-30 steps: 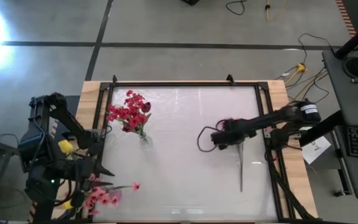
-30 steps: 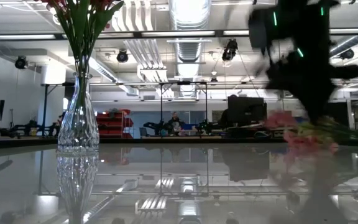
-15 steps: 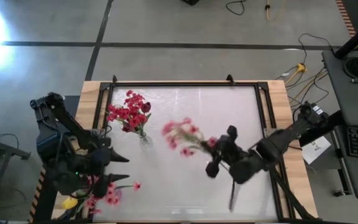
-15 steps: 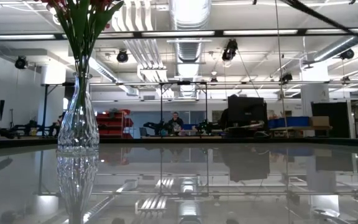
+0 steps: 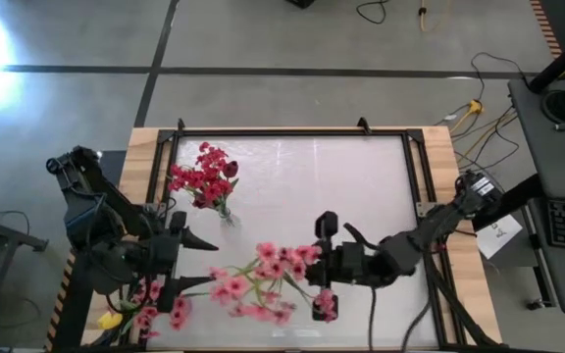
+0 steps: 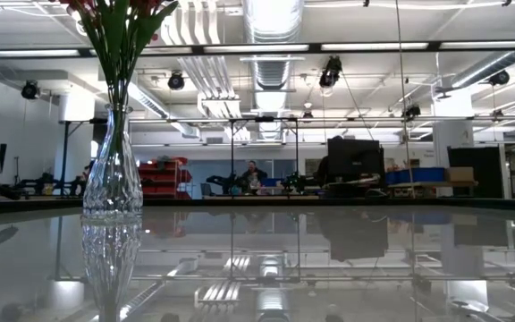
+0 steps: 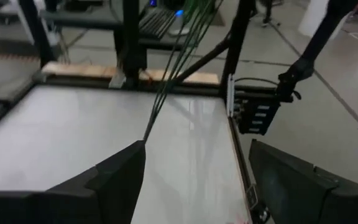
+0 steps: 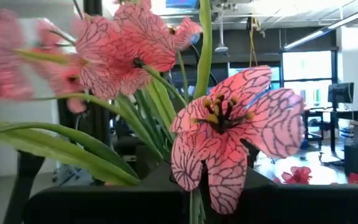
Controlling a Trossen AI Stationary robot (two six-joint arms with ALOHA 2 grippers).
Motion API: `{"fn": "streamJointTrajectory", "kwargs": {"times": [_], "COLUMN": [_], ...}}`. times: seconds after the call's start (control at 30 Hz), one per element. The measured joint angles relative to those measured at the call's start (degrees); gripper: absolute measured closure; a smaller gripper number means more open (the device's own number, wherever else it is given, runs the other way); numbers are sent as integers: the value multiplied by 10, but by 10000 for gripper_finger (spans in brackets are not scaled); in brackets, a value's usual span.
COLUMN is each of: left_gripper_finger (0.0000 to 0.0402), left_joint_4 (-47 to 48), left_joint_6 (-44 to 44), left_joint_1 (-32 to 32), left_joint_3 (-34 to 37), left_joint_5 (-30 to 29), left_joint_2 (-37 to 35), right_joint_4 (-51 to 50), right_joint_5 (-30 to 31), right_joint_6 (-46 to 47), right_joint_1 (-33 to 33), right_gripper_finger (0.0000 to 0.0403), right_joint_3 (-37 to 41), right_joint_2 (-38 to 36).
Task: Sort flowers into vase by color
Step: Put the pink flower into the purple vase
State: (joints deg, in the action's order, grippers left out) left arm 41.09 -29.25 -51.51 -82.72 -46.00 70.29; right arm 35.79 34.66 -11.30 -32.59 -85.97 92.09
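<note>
The pink flowers need to be sorted into their vase, so the left gripper should grab the spray by its green stems next.
My right gripper (image 5: 317, 267) is up over the table's near middle, shut on a pink flower spray (image 5: 263, 279) whose blossoms reach toward the left arm. Those blossoms (image 8: 229, 134) fill the right wrist view. My left gripper (image 5: 202, 263) stands open at the table's left, just left of the blossoms and touching nothing; its wrist view shows the spray's green stems (image 7: 176, 68) hanging ahead of the spread fingers. A glass vase (image 5: 226, 218) of red flowers (image 5: 204, 176) stands upright at the far left, also in the low view (image 6: 113, 170). My right gripper pinches the pink spray's green stems (image 8: 196, 202) between its two fingers, just below the blossoms. The fingers come from the table's right, about level. Blossoms and leaves stand out past the fingertips, the stem tail (image 5: 371, 314) trails behind, and the spray is clear of the table.
Loose pink flowers (image 5: 165, 309) and a yellow bud (image 5: 111, 319) lie at the table's near left corner, under the left arm. A black frame (image 5: 292, 134) runs round the glossy white tabletop. Cables lie on the floor at the far right.
My right gripper has risen out of the low view and swung toward the table's near left, tipping from pointing down to about level. The pink spray has turned with it, its blossoms swinging over toward the left gripper. My left gripper has swung inward over the table and opened wider.
</note>
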Motion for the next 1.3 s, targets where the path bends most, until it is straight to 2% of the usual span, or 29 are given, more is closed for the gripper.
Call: {"fn": "streamJointTrajectory", "kwargs": {"times": [0.13,0.27,0.4,0.57,0.73,0.93,1.03,1.13,1.3], "left_gripper_finger": [130,133,138,160,229,375,390,398,401], "left_joint_4": [-44,-51,-62,-93,-107,-114,-113,-94,13], "left_joint_6": [52,75,100,123,126,137,138,135,65], "left_joint_1": [14,41,55,61,72,73,73,72,60], "left_joint_3": [0,0,0,0,0,0,0,-1,-1], "left_joint_5": [0,1,0,1,32,60,92,110,125], "left_joint_2": [11,36,52,54,53,53,45,35,11], "right_joint_4": [29,38,35,35,34,5,-16,-36,-87], "right_joint_5": [-13,-51,-53,-67,-68,-66,-62,-62,-54], "right_joint_6": [2,31,38,39,38,62,77,78,93], "right_joint_1": [16,31,38,39,42,48,48,48,39], "right_gripper_finger": [393,393,394,394,393,391,388,361,268], "right_joint_3": [-16,-53,-86,-122,-146,-150,-150,-150,-151], "right_joint_2": [31,64,94,123,143,148,147,146,137]}}
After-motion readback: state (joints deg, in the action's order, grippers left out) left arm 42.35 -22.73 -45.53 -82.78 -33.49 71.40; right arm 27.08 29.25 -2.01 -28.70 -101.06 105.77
